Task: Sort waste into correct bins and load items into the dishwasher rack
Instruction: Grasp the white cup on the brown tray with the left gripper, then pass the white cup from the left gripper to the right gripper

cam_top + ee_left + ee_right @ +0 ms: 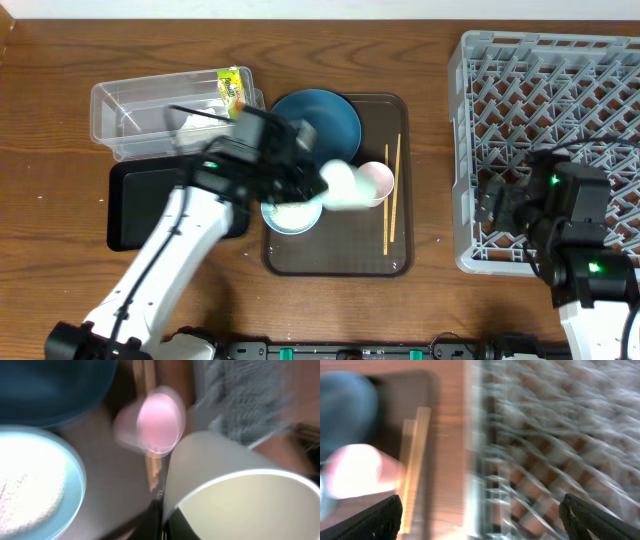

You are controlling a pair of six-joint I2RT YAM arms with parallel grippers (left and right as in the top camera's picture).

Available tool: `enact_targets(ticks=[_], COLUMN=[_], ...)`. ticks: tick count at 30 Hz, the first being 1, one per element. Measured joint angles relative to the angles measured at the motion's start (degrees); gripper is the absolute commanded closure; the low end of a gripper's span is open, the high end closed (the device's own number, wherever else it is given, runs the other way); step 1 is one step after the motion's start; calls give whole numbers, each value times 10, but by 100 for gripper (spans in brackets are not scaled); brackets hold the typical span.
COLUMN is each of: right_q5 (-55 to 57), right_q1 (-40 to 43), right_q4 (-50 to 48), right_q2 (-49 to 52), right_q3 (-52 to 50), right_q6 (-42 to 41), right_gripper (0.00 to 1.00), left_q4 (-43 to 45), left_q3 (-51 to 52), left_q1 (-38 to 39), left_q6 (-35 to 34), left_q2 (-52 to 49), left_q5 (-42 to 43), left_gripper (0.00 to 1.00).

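The white cup (342, 186) needs to go into the rack, so my right gripper should next grab around the cup's base end, opposite the cup's rim that my left gripper holds.
My left gripper (322, 182) is shut on a white cup (342, 186) and holds it above the brown tray; the cup fills the lower right of the left wrist view (235, 495). The second cup (378, 180), pinkish inside, stands on the tray (157, 420). A light-blue bowl (290, 215) holds white rice (30, 490). The dark-blue plate (318, 118) lies at the tray's back. The chopsticks (392, 195) lie along the tray's right side (415, 460). My right gripper (480, 515) is open and empty at the left edge of the grey rack (550, 120). The yellow-green wrapper (232, 88) sits at the clear tub (130, 105).
The brown serving tray (395, 255) lies mid-table. The black tray (135, 205) sits in front of the clear tub, partly under my left arm. The rack (560, 435) takes up the right side of the table. Both wrist views are blurred.
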State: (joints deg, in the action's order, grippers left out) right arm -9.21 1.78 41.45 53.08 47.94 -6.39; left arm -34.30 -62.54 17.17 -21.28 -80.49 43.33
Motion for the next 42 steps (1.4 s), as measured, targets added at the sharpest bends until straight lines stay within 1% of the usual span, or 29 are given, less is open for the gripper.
enact_targets(ticks=[3,5,7,10,13,17,21,25,27,33,36,40,42], right_q5=[-165,-281,-385,-505,-581,-633,-653,-661,-663,-675,-679,-685,-685], right_q1=[0,0,0,0,0,0,0,0,0,0,0,0,0], right_q4=[-45,-69,-94,-129,-162,-199,-224,-231,-231,-232,-233,-233,-234], right_q2=[34,59,84,117,140,155,155,155,155,155,155,155,155], right_q3=[1,1,1,1,1,1,1,1,1,1,1,1,1], right_q6=[44,74,99,122,136,145,146,146,147,149,152,153,153], right_gripper=[1,1,1,1,1,1,1,1,7,15,24,27,33], left_q4=[120,203,250,263,265,265,273,286,290,293,296,297,299], left_q3=[0,-1,-2,-2,-2,-2,-2,-2,-2,-2,-2,-2,-2], left_q1=[-46,-58,-58,-48,-32,-4,23,34,37,47,52,57,57], left_q6=[-34,-61,-89,-117,-133,-142,-150,-159,-164,-177,-179,-182,-188], left_q2=[-12,-27,-41,-58,-78,-91,-91,-91,-91,-91,-91,-91,-91], left_q5=[108,174,226,270,295,309,318,320,322,321,319,313,312], left_gripper=[94,94,94,94,94,94,94,94,94,94,94,94,94])
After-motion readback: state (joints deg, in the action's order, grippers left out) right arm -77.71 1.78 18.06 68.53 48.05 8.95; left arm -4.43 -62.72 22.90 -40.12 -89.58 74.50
